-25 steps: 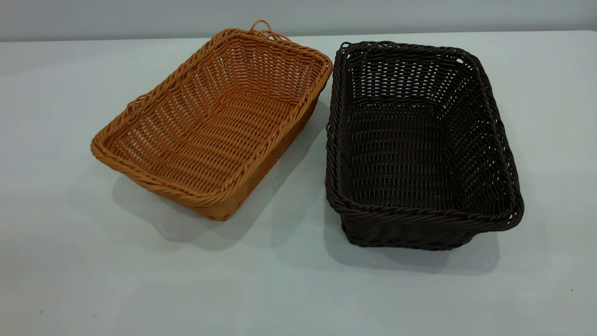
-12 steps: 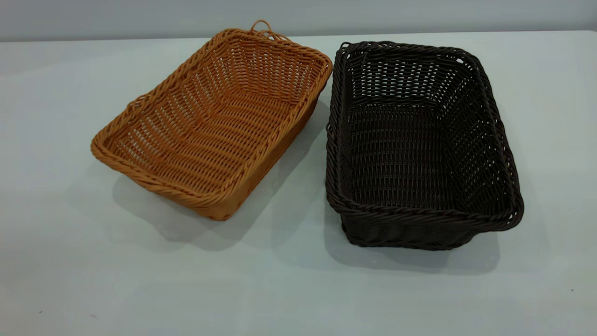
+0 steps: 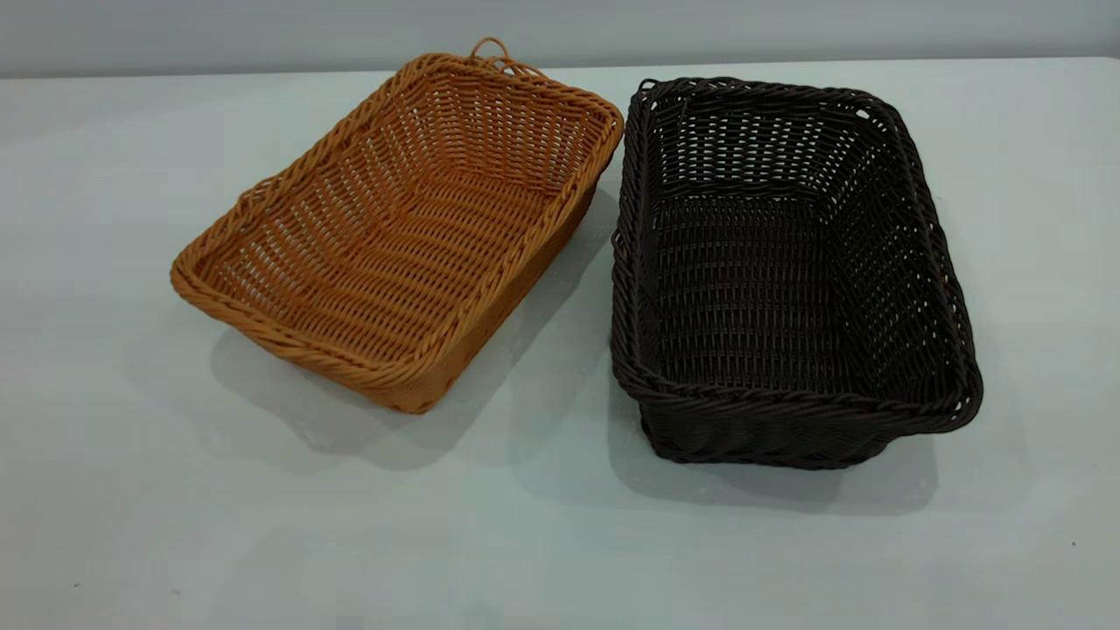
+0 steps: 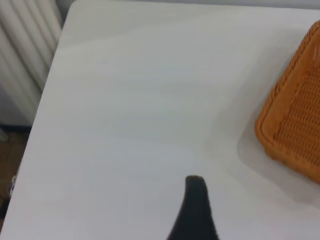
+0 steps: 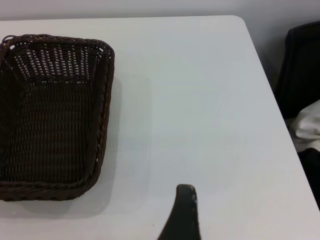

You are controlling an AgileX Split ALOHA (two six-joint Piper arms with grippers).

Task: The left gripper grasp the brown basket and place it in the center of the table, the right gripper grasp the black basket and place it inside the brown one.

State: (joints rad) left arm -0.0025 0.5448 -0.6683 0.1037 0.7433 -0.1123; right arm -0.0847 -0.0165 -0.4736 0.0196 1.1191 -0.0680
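Observation:
My left gripper grabs the brown basket by its woven rim next, to place it in the center of the table.
The brown basket lies left of centre on the table, set at an angle, its small loop at the far short end. The black basket stands close beside it on the right, their far corners almost touching. Neither arm appears in the exterior view. In the left wrist view a dark piece of my left gripper hovers over bare table, apart from a corner of the brown basket. In the right wrist view a dark piece of my right gripper hangs over bare table, apart from the black basket.
The table's edge shows in the left wrist view, with a pale ribbed surface beyond it. In the right wrist view dark objects and something white lie past the table's edge.

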